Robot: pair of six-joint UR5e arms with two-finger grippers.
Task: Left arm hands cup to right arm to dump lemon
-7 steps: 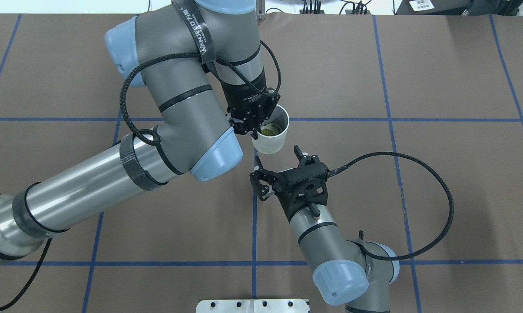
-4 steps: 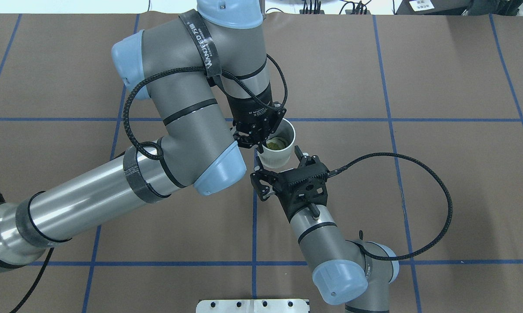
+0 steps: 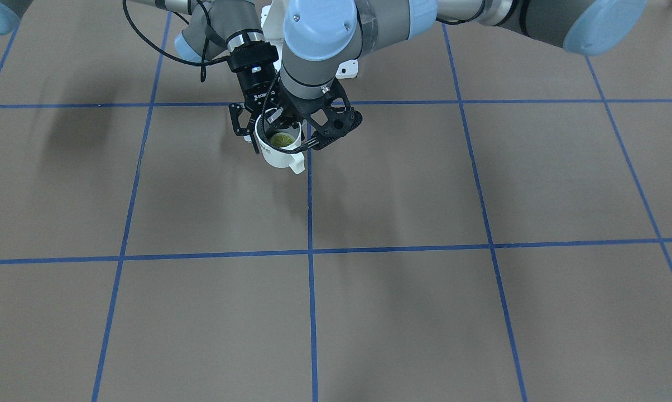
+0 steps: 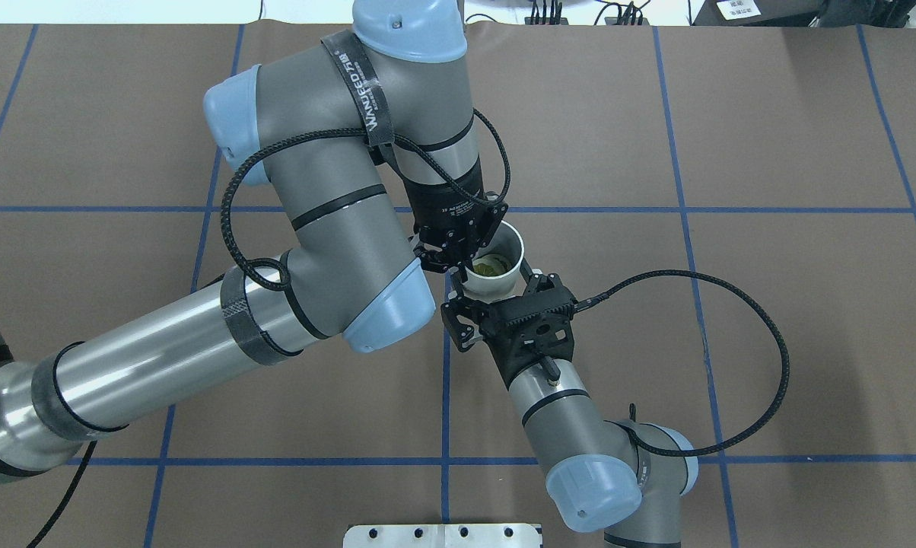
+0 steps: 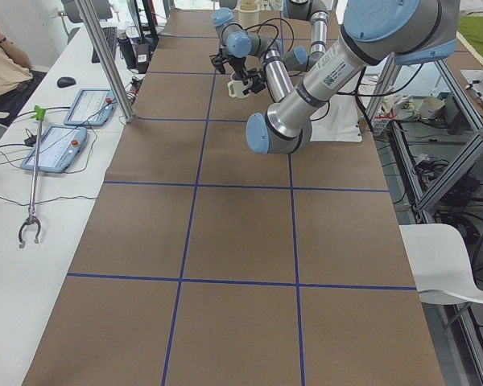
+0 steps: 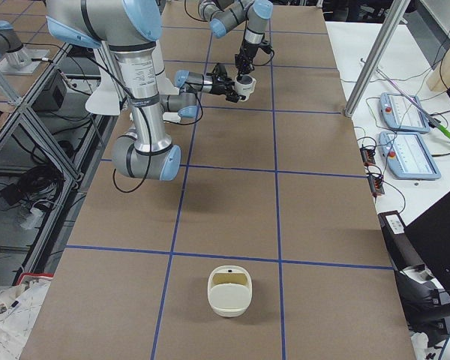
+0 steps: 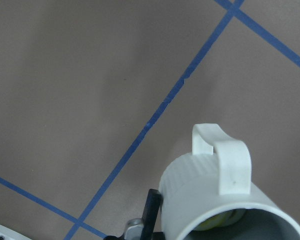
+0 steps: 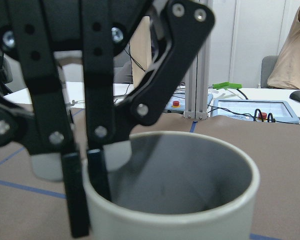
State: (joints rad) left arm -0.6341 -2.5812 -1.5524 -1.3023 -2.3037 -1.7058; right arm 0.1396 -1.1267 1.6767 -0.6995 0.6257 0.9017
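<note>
I need to grab the cup by its lower body [image 3: 273, 158] next with my right gripper, so that the cup's opening stays free to dump the lemon [image 3: 282, 139].
The cream-white cup [image 4: 497, 268] hangs in the air with the yellow-green lemon [image 4: 489, 266] lying inside it. My left gripper [image 4: 462, 262] is shut on the cup's rim from above. My right gripper [image 4: 493, 298] is open, and the cup's lower body is between its spread fingers without a grip. In the front-facing view the cup [image 3: 277, 154] shows its handle toward the camera, with the lemon [image 3: 282, 139] in it. The left wrist view shows the cup [image 7: 210, 200] and its handle [image 7: 226, 162]. The right wrist view looks into the cup [image 8: 185, 210], with the left gripper's fingers [image 8: 82, 192] pinching the rim.
The table is brown with blue tape lines [image 4: 444, 426]. A cream container [image 6: 229, 291] stands far down the table on my right side. A metal plate [image 4: 443, 535] lies at the near edge. Control pendants [image 6: 409, 155] lie on a side bench.
My left arm has carried the cup right and toward me, from clear of the right gripper to between its open fingers. The right arm has hardly moved.
</note>
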